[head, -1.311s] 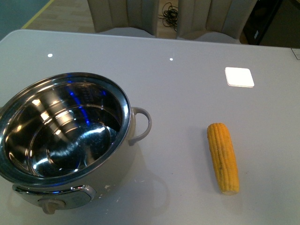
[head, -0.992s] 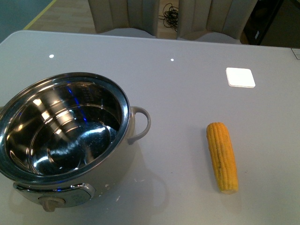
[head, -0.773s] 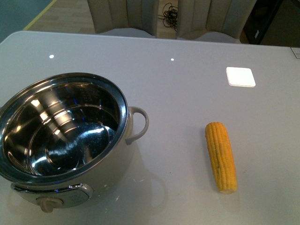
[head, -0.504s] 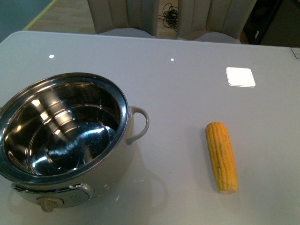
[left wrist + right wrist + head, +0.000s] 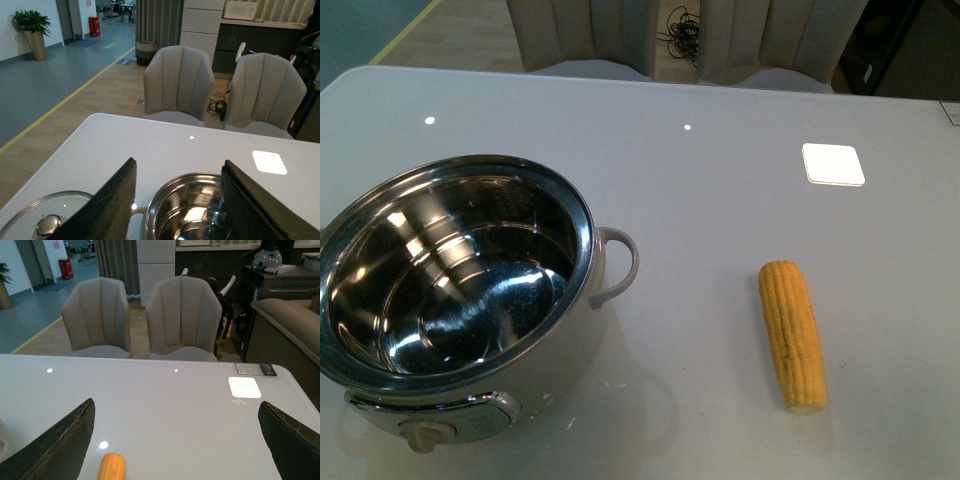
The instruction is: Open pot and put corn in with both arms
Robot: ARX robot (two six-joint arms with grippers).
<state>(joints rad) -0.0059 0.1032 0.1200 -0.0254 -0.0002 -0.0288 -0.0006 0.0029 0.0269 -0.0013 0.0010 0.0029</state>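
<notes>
My right gripper grabs the corn, a long cob [image 5: 784,285] with both ends reaching far out, around its middle [image 5: 793,336] next, to keep the corn balanced.
The pot [image 5: 460,290] stands open at the table's front left, cream body, shiny steel inside, empty, knob panel facing me. The corn [image 5: 793,335] lies on the table to its right, lengthwise front to back. Neither arm shows in the front view. In the left wrist view my left gripper [image 5: 180,167] is open and empty, above the near side of the pot [image 5: 192,210]; a glass lid [image 5: 47,222] with a steel knob lies beside the pot. In the right wrist view my right gripper [image 5: 177,410] is open wide and empty, with the corn's tip [image 5: 112,467] between the fingers, nearer one of them.
The table [image 5: 720,200] is pale grey and glossy, with a bright square light reflection [image 5: 833,164] at the back right. Two beige chairs [image 5: 180,82] stand behind the far edge, with cables on the floor between them.
The view shifted slightly, so pot and corn sit a touch further left than 1.3 s ago. The blue glints inside the pot have gone. Nothing was taken hold of.
</notes>
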